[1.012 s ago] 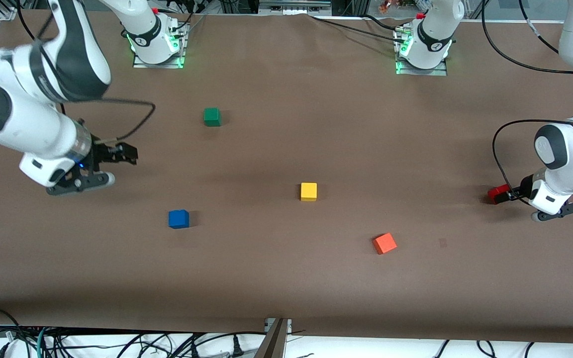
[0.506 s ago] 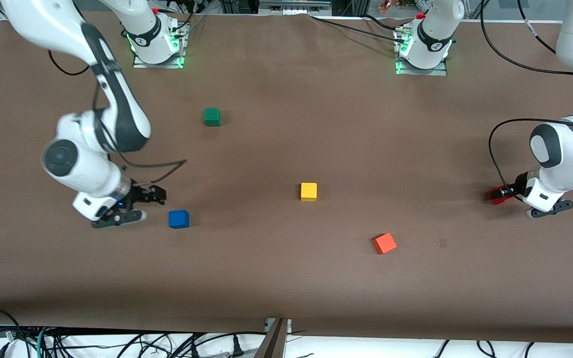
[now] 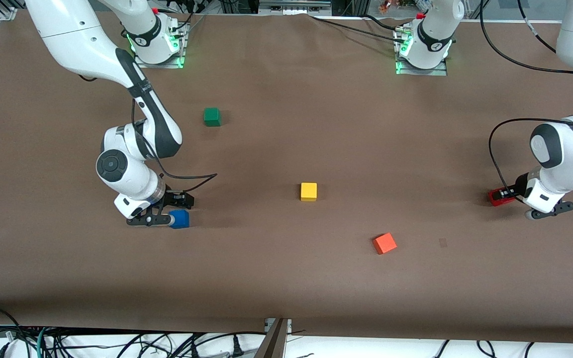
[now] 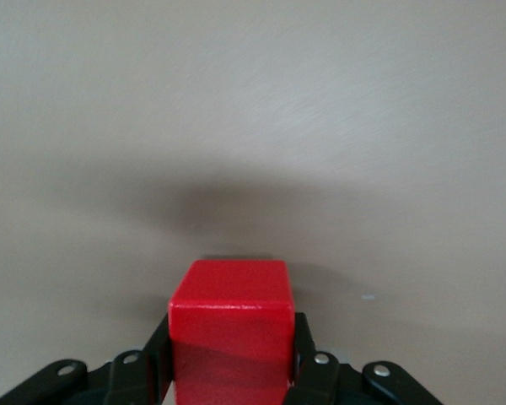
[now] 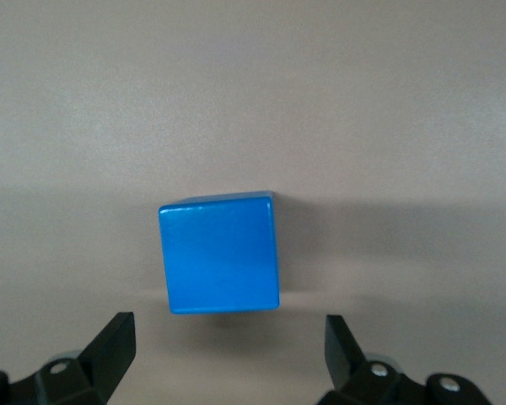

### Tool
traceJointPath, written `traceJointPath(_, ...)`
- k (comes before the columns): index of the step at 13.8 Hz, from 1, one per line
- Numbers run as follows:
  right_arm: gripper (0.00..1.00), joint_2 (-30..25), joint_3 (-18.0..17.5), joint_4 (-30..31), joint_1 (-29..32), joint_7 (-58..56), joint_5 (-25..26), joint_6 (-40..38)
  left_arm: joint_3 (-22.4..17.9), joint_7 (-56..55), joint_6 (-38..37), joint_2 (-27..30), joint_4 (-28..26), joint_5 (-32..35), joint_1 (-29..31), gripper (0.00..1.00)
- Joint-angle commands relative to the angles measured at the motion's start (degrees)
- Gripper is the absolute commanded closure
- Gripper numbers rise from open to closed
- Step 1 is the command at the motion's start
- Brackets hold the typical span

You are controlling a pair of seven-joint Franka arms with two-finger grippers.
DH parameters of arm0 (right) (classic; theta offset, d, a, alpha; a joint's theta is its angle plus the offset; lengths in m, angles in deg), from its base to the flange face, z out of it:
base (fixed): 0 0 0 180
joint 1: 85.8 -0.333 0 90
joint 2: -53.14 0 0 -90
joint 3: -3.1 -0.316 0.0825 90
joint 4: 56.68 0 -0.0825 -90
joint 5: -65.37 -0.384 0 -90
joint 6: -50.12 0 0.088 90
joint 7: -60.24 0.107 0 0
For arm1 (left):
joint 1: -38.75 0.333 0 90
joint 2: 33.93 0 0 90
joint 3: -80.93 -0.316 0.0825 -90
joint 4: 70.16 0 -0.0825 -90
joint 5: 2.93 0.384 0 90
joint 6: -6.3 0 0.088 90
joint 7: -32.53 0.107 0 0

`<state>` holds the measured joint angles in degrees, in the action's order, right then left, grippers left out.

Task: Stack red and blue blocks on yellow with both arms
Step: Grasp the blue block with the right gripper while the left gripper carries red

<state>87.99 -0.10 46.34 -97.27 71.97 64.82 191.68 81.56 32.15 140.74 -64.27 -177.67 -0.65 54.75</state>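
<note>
The blue block (image 3: pixel 180 219) needs to be stacked with the red block on the yellow cube (image 3: pixel 309 191), so the right gripper should grab it by its flat sides next.
The red block (image 3: pixel 495 196) lies low at the table near the left arm's end, with my left gripper (image 3: pixel 508 194) shut on it. In the left wrist view the red block (image 4: pixel 229 312) fills the gap between the black fingers of the left gripper (image 4: pixel 230 354). The blue block (image 3: pixel 180 219) sits on the table toward the right arm's end. My right gripper (image 3: pixel 171 211) is low right beside it, open. In the right wrist view the blue block (image 5: pixel 221 253) lies just ahead of the right gripper (image 5: pixel 228 333), not between its spread fingertips. The yellow cube (image 3: pixel 309 191) stands alone mid-table.
An orange cube (image 3: pixel 384 243) lies nearer the front camera than the yellow cube, toward the left arm's end. A green cube (image 3: pixel 212 117) sits farther from the camera, close to the right arm's base (image 3: pixel 154 44). The brown table (image 3: pixel 286 278) stretches wide around them.
The right arm swung down and across to the blue block, its gripper still open. The left gripper closed on the red block and barely moved.
</note>
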Motion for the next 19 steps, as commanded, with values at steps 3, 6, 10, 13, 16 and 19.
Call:
traceJointPath(3,0.01,2.67,-0.06,-2.73,0.05,0.4,-0.59,1.7,5.17,-1.11,-10.16,2.04,9.16,-0.7,-9.73,0.8)
traceJointPath(6,0.13,4.08,-0.06,-4.22,0.05,0.4,-0.06,1.7,8.33,-8.98,-10.51,2.04,10.56,-0.78,-17.65,0.8)
traceJointPath(10,0.35,6.28,0.03,-7.21,0.13,-0.57,0.12,1.7,12.12,-27.09,-10.42,-0.23,13.28,-0.61,-29.32,0.8)
traceJointPath(13,0.62,6.28,0.03,-7.39,0.66,-2.05,0.12,1.7,12.12,-38.25,-10.42,-6.9,21.08,-0.26,-37.68,0.8)
traceJointPath(16,0.85,6.11,0.03,-8.44,0.75,-2.77,0.12,1.18,12.12,-39.96,-10.42,-11.31,26.46,0.01,-41.65,0.8)
traceJointPath(19,0.89,4.18,0.12,-9.5,0.31,-3.64,0.21,-2.5,12.03,-40.13,-10.42,-12.99,27.44,0.18,-43.77,0.79)
